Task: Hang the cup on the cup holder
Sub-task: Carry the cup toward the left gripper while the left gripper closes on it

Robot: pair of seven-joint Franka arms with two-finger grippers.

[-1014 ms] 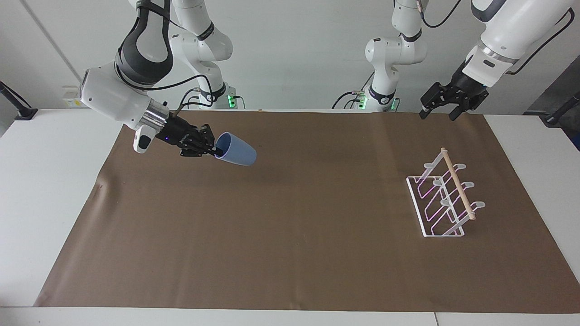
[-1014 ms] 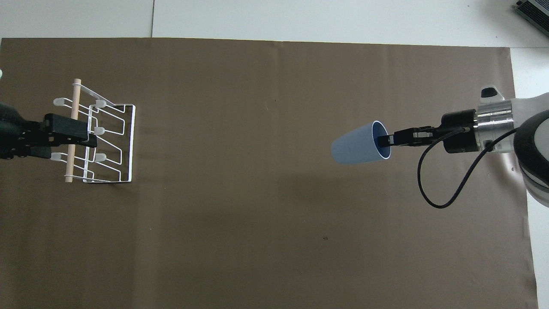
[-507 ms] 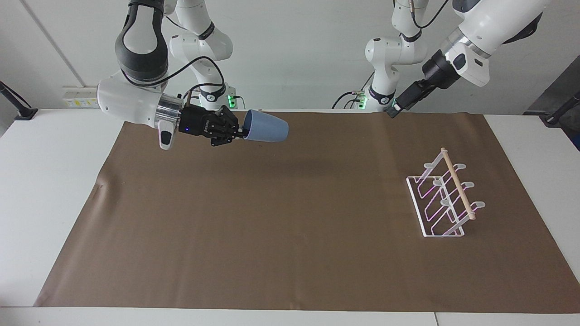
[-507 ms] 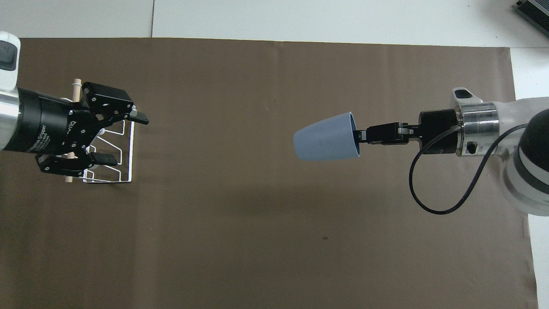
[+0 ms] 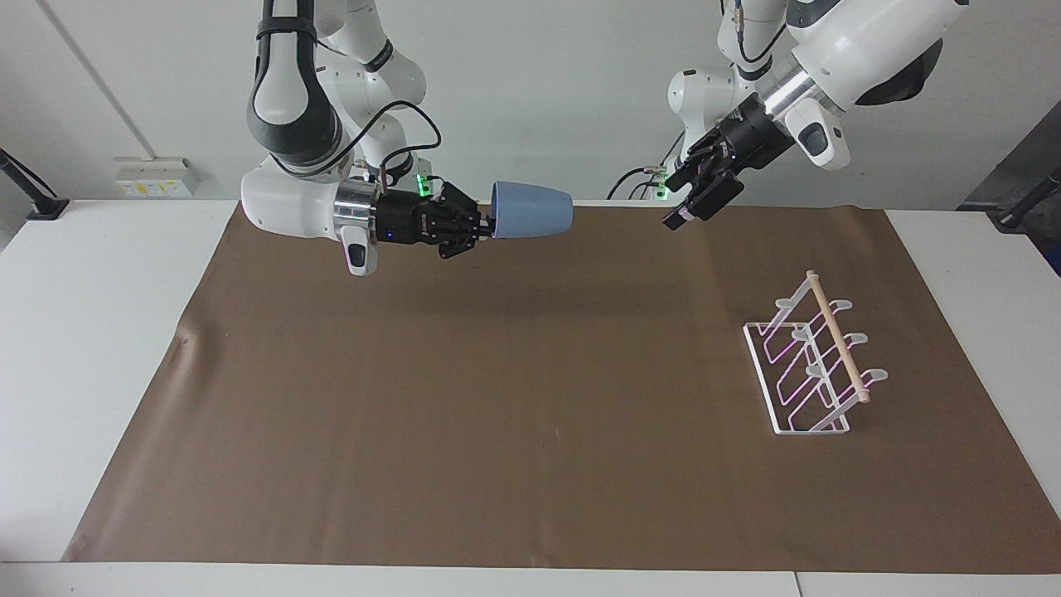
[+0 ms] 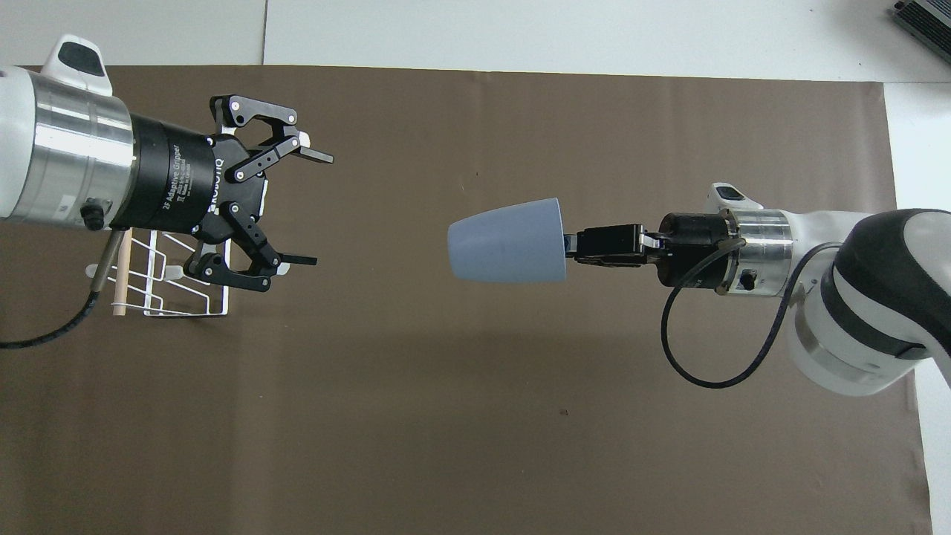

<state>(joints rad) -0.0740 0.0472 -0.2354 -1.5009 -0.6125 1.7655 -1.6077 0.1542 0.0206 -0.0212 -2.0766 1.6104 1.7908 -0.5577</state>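
Observation:
I need to grab the light blue cup by its rounded base (image 6: 461, 249) next with my left gripper, and then I will hang the cup on the white wire cup holder (image 6: 189, 286).
My right gripper (image 5: 482, 224) (image 6: 570, 245) is shut on the rim of the light blue cup (image 5: 533, 210) (image 6: 509, 241). It holds the cup on its side, high over the brown mat, with the base pointing toward the left arm's end. My left gripper (image 5: 690, 203) (image 6: 310, 208) is open and empty, raised and facing the cup across a gap. The white wire cup holder (image 5: 811, 358) (image 6: 189, 286) with its wooden dowel stands on the mat at the left arm's end, partly covered by the left gripper in the overhead view.
The brown mat (image 5: 514, 398) (image 6: 461, 416) covers most of the white table (image 5: 91, 332). A black cable (image 6: 706, 364) loops from the right wrist.
The right gripper has lifted the cup and carried it toward the table's middle, turning it level. The left gripper has swung up and inward off the holder, toward the cup.

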